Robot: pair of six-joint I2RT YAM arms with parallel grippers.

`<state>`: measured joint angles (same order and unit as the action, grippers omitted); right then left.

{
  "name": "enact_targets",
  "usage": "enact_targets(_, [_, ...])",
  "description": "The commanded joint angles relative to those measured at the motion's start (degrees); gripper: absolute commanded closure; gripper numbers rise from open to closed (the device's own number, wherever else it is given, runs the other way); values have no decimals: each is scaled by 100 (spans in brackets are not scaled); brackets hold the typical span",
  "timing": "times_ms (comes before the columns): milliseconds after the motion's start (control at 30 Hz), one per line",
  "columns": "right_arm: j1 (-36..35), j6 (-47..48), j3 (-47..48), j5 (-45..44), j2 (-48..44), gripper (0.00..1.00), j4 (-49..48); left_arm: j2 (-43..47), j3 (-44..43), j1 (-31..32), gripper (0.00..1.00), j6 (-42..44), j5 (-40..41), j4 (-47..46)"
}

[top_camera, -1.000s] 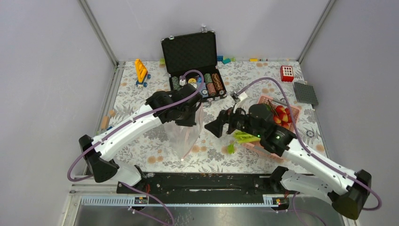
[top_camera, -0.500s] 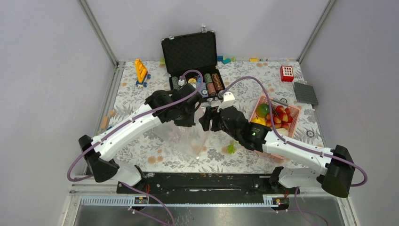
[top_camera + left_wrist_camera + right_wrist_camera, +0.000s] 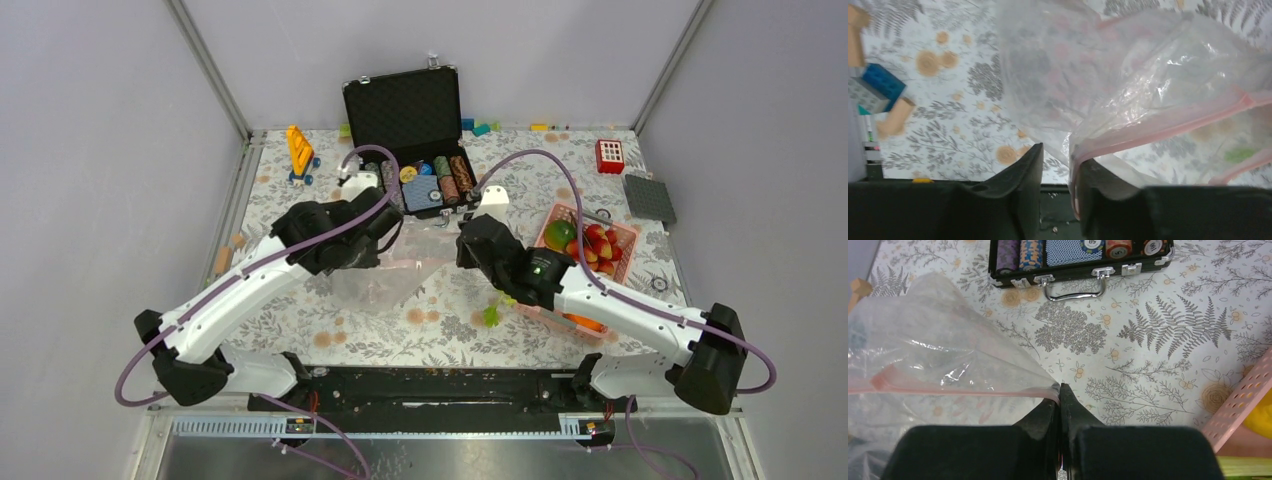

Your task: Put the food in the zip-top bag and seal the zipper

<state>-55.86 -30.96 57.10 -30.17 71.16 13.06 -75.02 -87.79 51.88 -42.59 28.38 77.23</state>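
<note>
The bag will stay open for placing food if my left gripper pinches the bag's pink zipper edge near the middle [image 3: 382,263] [image 3: 1076,161] of one side. My left gripper should do that next.
The clear zip-top bag [image 3: 395,282] hangs crumpled between my two grippers over the flowered table. My right gripper [image 3: 1060,388] is shut on the right end of the pink zipper [image 3: 948,389], which runs left from its fingertips. My left gripper [image 3: 1060,152] is open, jaws apart; the zipper [image 3: 1168,127] drapes against the inner face of its right finger. In the top view the left gripper [image 3: 388,228] is at the bag's left end and the right gripper [image 3: 462,243] at its right end. Food lies in the pink basket [image 3: 622,232]: a green round fruit [image 3: 559,235] and red pieces [image 3: 600,243]. A small green piece [image 3: 492,315] lies on the table.
An open black case of poker chips [image 3: 445,180] stands just behind the bag. A yellow toy [image 3: 300,150] is at the back left, a red block [image 3: 609,156] and grey plate [image 3: 649,197] at the back right. Wooden and blue blocks [image 3: 883,85] lie at the left.
My right gripper came down at the bag's mouth and closed on the zipper's end. My left gripper opened and shifted left; the bag now stretches between them.
</note>
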Motion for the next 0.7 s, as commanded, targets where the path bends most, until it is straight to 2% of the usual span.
enact_targets(0, [153, 27, 491, -370, 199, 100, 1461, 375, -273, -81, 64, -446, 1821, 1004])
enact_targets(67, [154, 40, 656, -139, 230, 100, 1695, 371, -217, -101, 60, -525, 1955, 955])
enact_targets(133, [154, 39, 712, 106, 190, 100, 1733, 349, -55, -102, 55, -413, 1726, 596])
enact_targets(233, [154, -38, 768, 500, 118, 100, 1695, 267, 263, -103, 39, -61, 1081, -271])
enact_targets(400, [154, -178, 983, 1003, 130, 100, 1751, 351, 757, -80, 33, 410, -146, -1888])
enact_targets(533, [154, -322, 1150, 1032, 169, 100, 1888, 781, 1769, 7, 24, 785, -722, -3371])
enact_targets(667, [154, -491, 1290, 918, 242, 100, 2064, 1146, 2479, 106, 23, 799, -1071, -4189])
